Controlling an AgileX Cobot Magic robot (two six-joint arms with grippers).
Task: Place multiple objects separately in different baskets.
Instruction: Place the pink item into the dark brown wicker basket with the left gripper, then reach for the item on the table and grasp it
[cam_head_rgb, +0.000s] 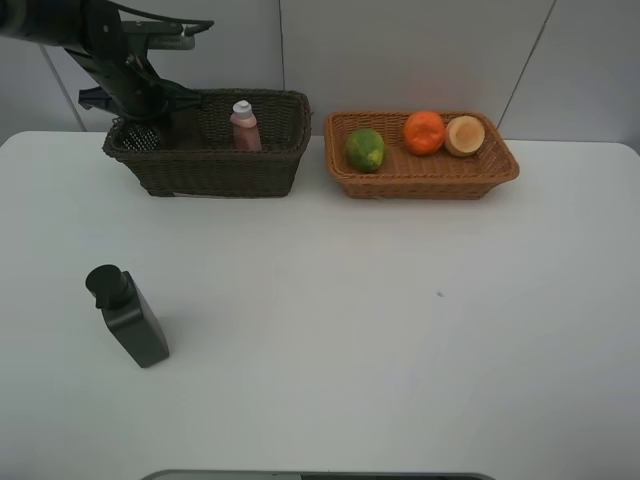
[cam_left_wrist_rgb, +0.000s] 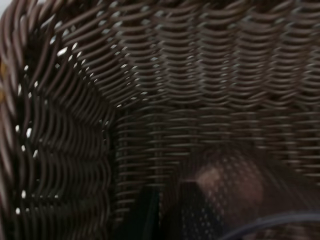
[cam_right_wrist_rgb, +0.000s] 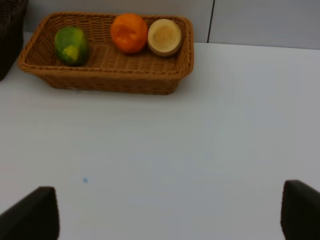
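Note:
I should release the cup from my left gripper now, because the cup's lower end (cam_left_wrist_rgb: 237, 185) is inside the dark brown basket's woven sides. The cup would rest inside.
My left gripper (cam_head_rgb: 141, 122) reaches into the left end of the dark brown basket (cam_head_rgb: 250, 170), shut on the translucent pinkish cup (cam_head_rgb: 143, 138). The left wrist view shows the cup (cam_left_wrist_rgb: 227, 192) only as a blur against the woven wall (cam_left_wrist_rgb: 150, 75). A small pink bottle (cam_head_rgb: 244, 127) stands upright in the same basket. The orange-tan basket (cam_head_rgb: 420, 180) holds the green-yellow fruit (cam_head_rgb: 365, 149), the orange (cam_head_rgb: 424, 132) and the peach-like fruit (cam_head_rgb: 464, 135). The black pump bottle (cam_head_rgb: 128, 317) stands on the table at the front left. My right gripper (cam_right_wrist_rgb: 167, 210) is open above bare table.
The white table (cam_head_rgb: 380, 330) ends at a pale wall behind the baskets. My left arm (cam_head_rgb: 110, 60) slants down from the upper left over the dark basket. A small dark speck (cam_head_rgb: 439, 294) marks the table to the right of centre.

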